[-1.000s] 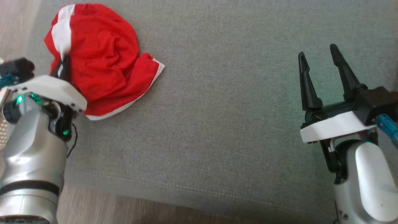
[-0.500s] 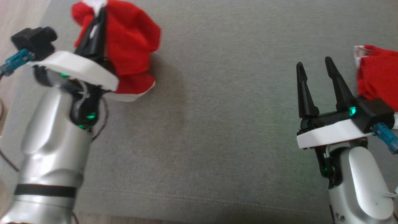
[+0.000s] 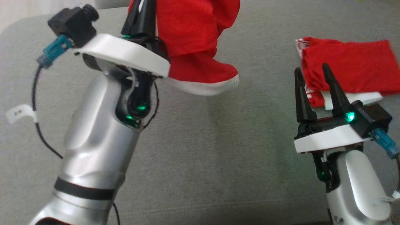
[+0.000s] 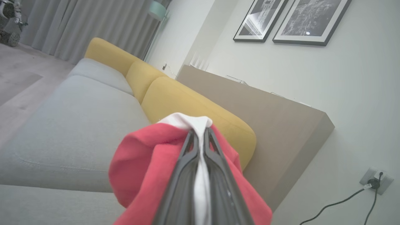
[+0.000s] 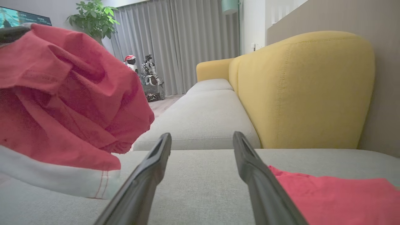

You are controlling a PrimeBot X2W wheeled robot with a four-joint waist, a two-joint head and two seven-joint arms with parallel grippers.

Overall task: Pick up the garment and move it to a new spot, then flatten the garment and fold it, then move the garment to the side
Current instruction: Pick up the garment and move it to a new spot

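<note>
My right gripper grabs the end of the lifted garment's white band next, to flatten and fold the garment.
A red garment point(image 3: 193, 37) with a white hem hangs bunched above the grey sofa seat, pinched at its white band by my left gripper point(image 3: 142, 12), which is shut on it. The left wrist view has the two fingers closed together on the white cloth of the garment point(image 4: 140, 159). From the right wrist, the lifted garment point(image 5: 62, 103) hangs at the left, clear of the cushion. My right gripper point(image 3: 314, 73) stands open over the seat at the right, nothing between its fingers point(image 5: 150, 175).
A second red garment point(image 3: 347, 67) lies folded flat on the seat just beyond my right gripper, also seen as red cloth point(image 5: 331, 193). Yellow back cushions point(image 5: 303, 90) line the sofa. The grey seat point(image 3: 218, 150) between the arms is free.
My left arm has lifted the garment off the seat and carried it rightward and up. The camera has shifted, bringing the folded red garment into sight. The right gripper has stayed open.
</note>
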